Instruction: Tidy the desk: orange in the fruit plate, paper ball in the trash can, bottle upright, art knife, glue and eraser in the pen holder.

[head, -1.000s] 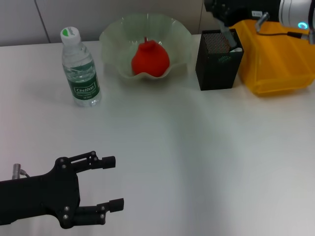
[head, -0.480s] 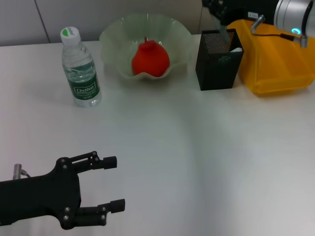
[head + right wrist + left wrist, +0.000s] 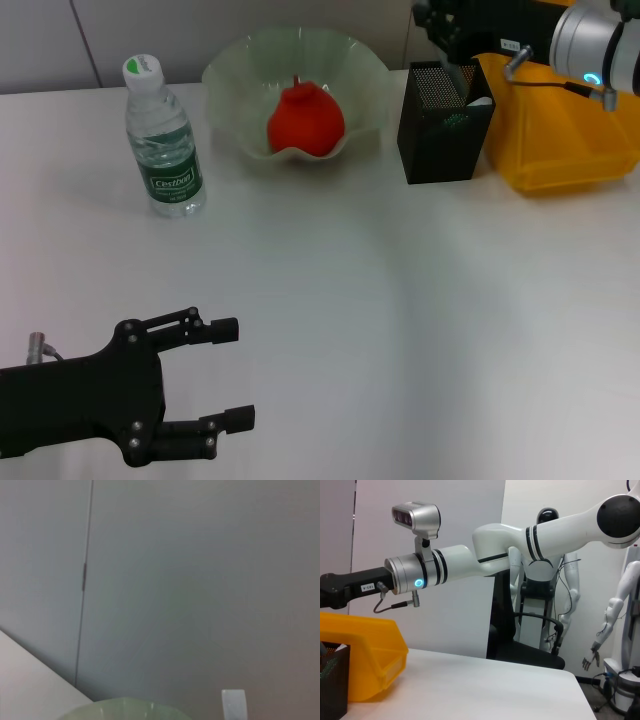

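Observation:
The lower end of the grey art knife reaches down inside the pen holder's rim, so the robot's right gripper should open now.
A clear water bottle (image 3: pixel 164 140) with a green label stands upright at the back left. A red-orange fruit (image 3: pixel 305 118) lies in the pale green fruit plate (image 3: pixel 352 62). The black mesh pen holder (image 3: pixel 443 130) stands right of the plate, with a pale item (image 3: pixel 479 101) showing inside its rim. My right gripper (image 3: pixel 455 45) hangs just above the holder's opening. My left gripper (image 3: pixel 236 372) is open and empty, low over the table's front left. No paper ball, knife, glue or eraser shows on the table.
A yellow bin (image 3: pixel 565 125) stands right of the pen holder, under my right arm; it also shows in the left wrist view (image 3: pixel 367 655). The right wrist view shows the wall, the plate's rim (image 3: pixel 125 707) and a pale item (image 3: pixel 234 702).
My right arm has shifted a little to the left and front over the pen holder. My left arm has not moved.

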Action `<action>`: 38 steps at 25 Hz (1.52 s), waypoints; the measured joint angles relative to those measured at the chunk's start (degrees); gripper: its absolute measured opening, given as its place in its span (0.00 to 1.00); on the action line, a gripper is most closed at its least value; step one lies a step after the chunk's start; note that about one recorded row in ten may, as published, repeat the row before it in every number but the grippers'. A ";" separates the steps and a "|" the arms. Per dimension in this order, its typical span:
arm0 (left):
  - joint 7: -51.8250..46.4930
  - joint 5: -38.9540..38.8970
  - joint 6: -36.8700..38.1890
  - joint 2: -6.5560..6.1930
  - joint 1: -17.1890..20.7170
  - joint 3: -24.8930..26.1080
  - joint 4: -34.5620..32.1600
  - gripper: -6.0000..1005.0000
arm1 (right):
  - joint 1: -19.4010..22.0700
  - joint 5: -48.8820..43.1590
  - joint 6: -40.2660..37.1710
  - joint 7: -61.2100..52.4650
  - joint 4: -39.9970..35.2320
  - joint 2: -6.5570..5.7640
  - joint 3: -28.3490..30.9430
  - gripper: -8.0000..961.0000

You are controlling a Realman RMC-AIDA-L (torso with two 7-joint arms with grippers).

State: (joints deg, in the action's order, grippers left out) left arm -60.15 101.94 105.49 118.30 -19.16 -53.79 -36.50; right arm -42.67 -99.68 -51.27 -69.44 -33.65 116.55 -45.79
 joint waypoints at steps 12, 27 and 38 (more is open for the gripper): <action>0.03 0.01 0.18 0.00 0.00 0.00 -0.24 0.81 | 0.49 0.20 2.14 -0.70 1.30 -0.18 0.35 0.31; -7.93 -0.08 0.75 -1.27 -1.29 0.08 -0.61 0.81 | 18.73 -0.23 -21.96 -23.95 -29.80 2.36 -1.08 0.68; -13.66 2.60 0.28 -3.28 -5.79 -0.14 0.80 0.81 | 29.60 -8.86 -47.15 -24.64 -38.56 2.25 -0.53 0.68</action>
State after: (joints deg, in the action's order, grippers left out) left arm -73.81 104.54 105.77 115.01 -24.95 -53.93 -35.70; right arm -13.07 -108.54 -98.42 -94.08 -72.22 118.80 -46.31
